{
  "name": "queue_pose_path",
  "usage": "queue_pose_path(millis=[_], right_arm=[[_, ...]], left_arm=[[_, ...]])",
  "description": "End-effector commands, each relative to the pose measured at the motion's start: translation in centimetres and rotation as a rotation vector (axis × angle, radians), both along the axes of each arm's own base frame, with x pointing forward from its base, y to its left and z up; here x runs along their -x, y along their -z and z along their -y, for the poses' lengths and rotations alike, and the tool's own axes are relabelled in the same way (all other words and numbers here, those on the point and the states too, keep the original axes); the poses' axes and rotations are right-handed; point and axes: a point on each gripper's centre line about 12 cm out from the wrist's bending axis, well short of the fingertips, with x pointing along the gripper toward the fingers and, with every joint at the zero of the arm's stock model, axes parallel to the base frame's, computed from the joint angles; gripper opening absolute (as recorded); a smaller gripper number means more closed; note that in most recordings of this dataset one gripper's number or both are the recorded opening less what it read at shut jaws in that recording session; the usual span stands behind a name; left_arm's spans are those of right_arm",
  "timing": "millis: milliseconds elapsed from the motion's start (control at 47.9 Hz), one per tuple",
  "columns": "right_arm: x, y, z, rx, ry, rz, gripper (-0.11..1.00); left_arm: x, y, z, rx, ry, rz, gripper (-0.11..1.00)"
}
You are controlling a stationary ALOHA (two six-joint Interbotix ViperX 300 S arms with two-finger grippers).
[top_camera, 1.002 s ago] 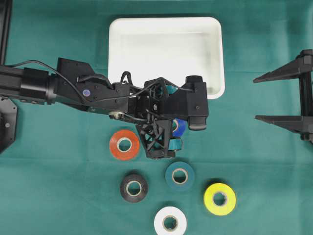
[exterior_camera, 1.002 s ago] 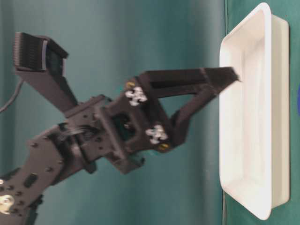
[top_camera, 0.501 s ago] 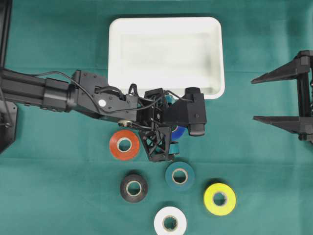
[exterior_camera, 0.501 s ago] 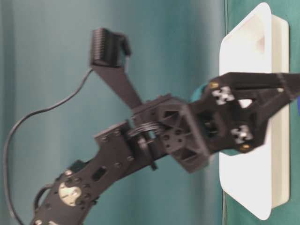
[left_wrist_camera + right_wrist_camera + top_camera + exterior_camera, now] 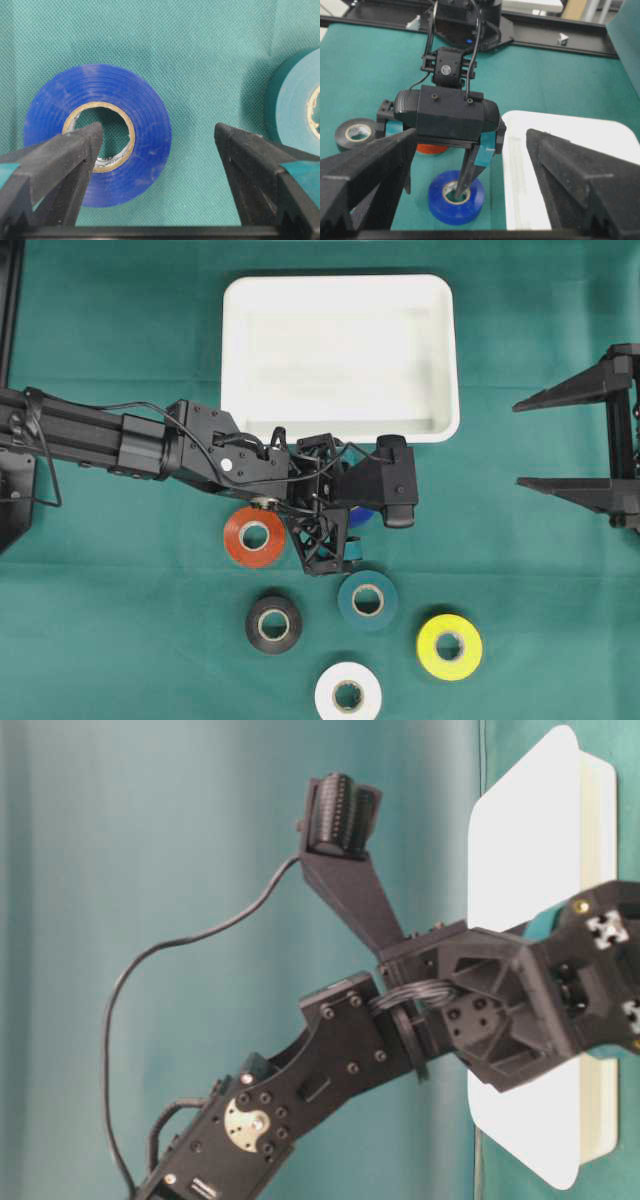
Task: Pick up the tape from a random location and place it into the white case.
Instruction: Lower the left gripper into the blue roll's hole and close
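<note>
I will next grab the blue tape [image 5: 95, 82] by the ring's side [image 5: 152, 136] beside its open hole with my left gripper, because the tape is wider than my open fingers.
A blue tape roll [image 5: 135, 115] lies flat on the green cloth just in front of the white case [image 5: 340, 350]. From overhead, only a sliver of the blue tape [image 5: 362, 517] shows under the left arm. My left gripper [image 5: 159, 131] points down over it, open wide. One finger [image 5: 466, 177] stands in the roll's hole, and the other stands outside on the side of the teal roll [image 5: 295, 105]. The jaws are not closed on the tape. My right gripper [image 5: 527, 440] hovers open and empty at the right edge. It looks at the blue tape [image 5: 456, 197] and the white case [image 5: 570, 165].
Five more rolls lie in front: orange [image 5: 253, 536], black [image 5: 273, 624], teal [image 5: 367, 600], yellow [image 5: 449, 646] and white [image 5: 347, 695]. The teal and orange rolls lie close to the left gripper. The white case holds nothing.
The left arm has stretched out and lowered its open gripper down around the blue tape. The right arm has stayed still.
</note>
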Motion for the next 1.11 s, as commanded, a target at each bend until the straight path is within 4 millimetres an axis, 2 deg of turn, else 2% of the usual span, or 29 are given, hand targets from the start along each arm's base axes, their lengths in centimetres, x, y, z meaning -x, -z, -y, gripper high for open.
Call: queue_pose_path(millis=[0,230,647,710,772,981,1085], right_arm=[[-0.25,-0.72,0.03,0.0,0.001,0.017,0.89],[-0.26,-0.74,0.03,0.0,0.001,0.018,0.89],[-0.28,-0.69,0.03,0.0,0.001,0.015,0.89],[-0.29,-0.75,0.03,-0.001,0.002,0.017,0.89],[-0.25,-0.72,0.03,-0.001,0.002,0.017,0.89],[-0.25,-0.72,0.03,0.0,0.001,0.017,0.89],[-0.25,-0.72,0.03,-0.001,0.002,0.017,0.89]], left_arm=[[-0.29,-0.97,0.29,0.0,0.007,0.029,0.98],[-0.15,-0.21,0.29,0.0,0.007,0.022,0.98],[-0.21,-0.27,0.15,0.0,0.004,0.025,0.96],[-0.19,-0.25,0.0,0.0,0.001,0.022,0.9],[-0.18,-0.25,0.14,0.0,0.004,0.022,0.79],[-0.01,-0.17,0.12,-0.005,0.007,0.002,0.23],[0.08,-0.15,0.11,-0.005,0.007,-0.009,0.22]])
